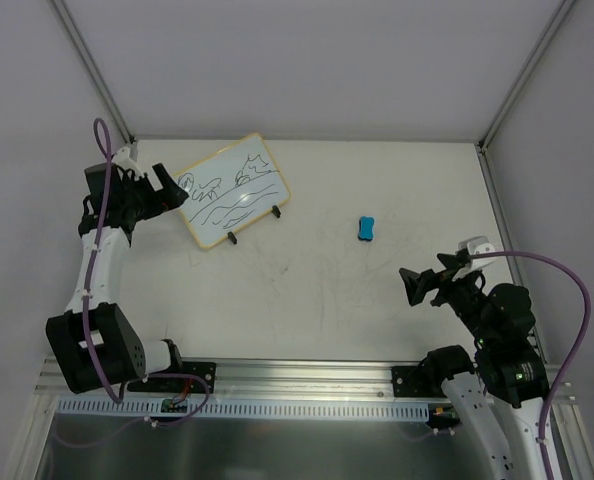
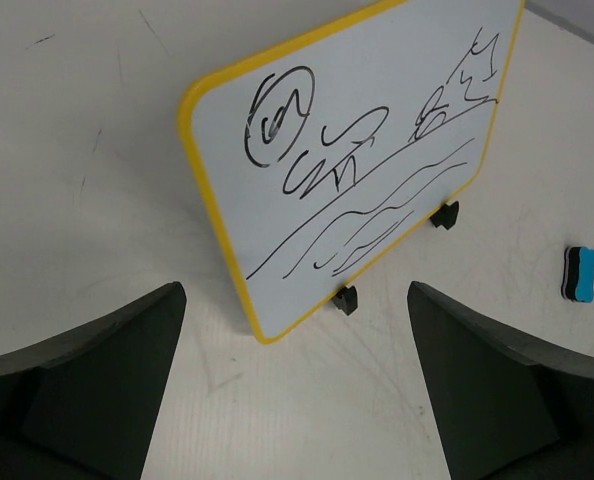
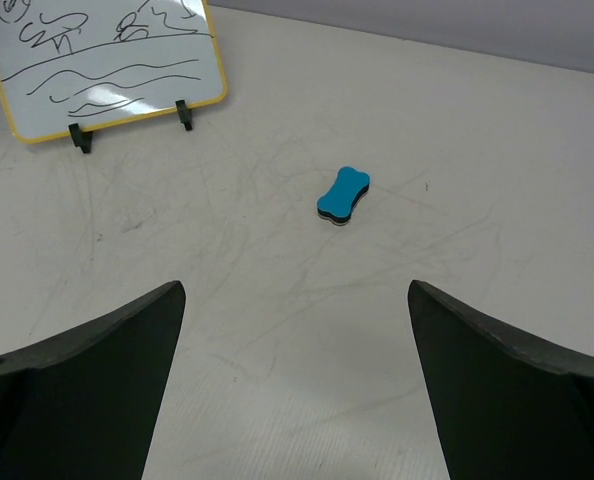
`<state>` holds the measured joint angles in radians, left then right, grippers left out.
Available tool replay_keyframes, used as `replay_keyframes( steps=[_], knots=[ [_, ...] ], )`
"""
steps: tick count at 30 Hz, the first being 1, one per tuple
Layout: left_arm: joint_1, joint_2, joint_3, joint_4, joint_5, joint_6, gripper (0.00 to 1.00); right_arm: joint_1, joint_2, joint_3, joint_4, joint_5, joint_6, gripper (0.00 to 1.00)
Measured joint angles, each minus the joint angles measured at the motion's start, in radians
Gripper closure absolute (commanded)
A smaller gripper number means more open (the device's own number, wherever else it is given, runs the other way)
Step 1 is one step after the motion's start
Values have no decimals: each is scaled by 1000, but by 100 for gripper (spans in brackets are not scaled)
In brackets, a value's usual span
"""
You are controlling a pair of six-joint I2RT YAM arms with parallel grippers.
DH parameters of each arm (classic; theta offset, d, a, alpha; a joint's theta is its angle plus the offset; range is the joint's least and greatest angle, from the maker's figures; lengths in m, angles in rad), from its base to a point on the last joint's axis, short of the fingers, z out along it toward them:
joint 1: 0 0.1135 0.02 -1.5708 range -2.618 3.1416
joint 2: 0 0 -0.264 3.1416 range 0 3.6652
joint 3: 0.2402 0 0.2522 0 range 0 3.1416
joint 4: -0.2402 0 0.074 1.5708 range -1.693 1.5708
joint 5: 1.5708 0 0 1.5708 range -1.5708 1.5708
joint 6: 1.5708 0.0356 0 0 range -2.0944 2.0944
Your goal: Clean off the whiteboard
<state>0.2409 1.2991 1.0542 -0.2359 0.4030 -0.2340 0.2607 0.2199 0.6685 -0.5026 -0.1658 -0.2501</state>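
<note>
I need to grab the whiteboard (image 1: pixel 233 190) next with my left gripper by its yellow short edge (image 1: pixel 189 220) beside the gripper, with my fingers on both sides of that edge. The whiteboard's scribbled side then stays free to erase.
The whiteboard (image 1: pixel 233 190) stands tilted on two black tabs at the back left of the table, yellow-rimmed and covered in black scribbles; it also shows in the left wrist view (image 2: pixel 352 160) and the right wrist view (image 3: pixel 102 60). The blue eraser (image 1: pixel 366 228) lies flat on the table to its right, also in the left wrist view (image 2: pixel 579 273) and the right wrist view (image 3: pixel 343 194). My left gripper (image 1: pixel 169 187) is open and empty just left of the board's left edge. My right gripper (image 1: pixel 417 283) is open and empty, nearer than the eraser and to its right.
The table (image 1: pixel 317 300) is white and scuffed, enclosed by white walls with metal posts (image 1: pixel 522 75) at the back corners. A metal rail (image 1: pixel 297 375) runs along the near edge between the arm bases.
</note>
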Motion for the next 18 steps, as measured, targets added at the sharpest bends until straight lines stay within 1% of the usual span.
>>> replay_keyframes(
  steps=[2,6,10,11,14,17,18],
  knots=[
    [35,-28,-89,79,40,3,5,0,-1,-3,5,-32,-4,1],
    [103,-3,-171,224,159,-3,7,0,-8,-13,15,-109,-10,1],
    [163,98,-172,354,281,-4,11,6,-11,-20,29,-187,-17,1],
    [171,119,-172,373,299,-1,17,7,-12,-22,31,-199,-18,1],
    [182,200,-167,422,378,19,26,10,-17,-28,37,-236,-27,1],
    [182,287,-138,450,462,42,27,17,-18,-29,42,-264,-37,1],
    [182,317,-126,458,489,47,29,21,-18,-29,43,-272,-40,1]
  ],
)
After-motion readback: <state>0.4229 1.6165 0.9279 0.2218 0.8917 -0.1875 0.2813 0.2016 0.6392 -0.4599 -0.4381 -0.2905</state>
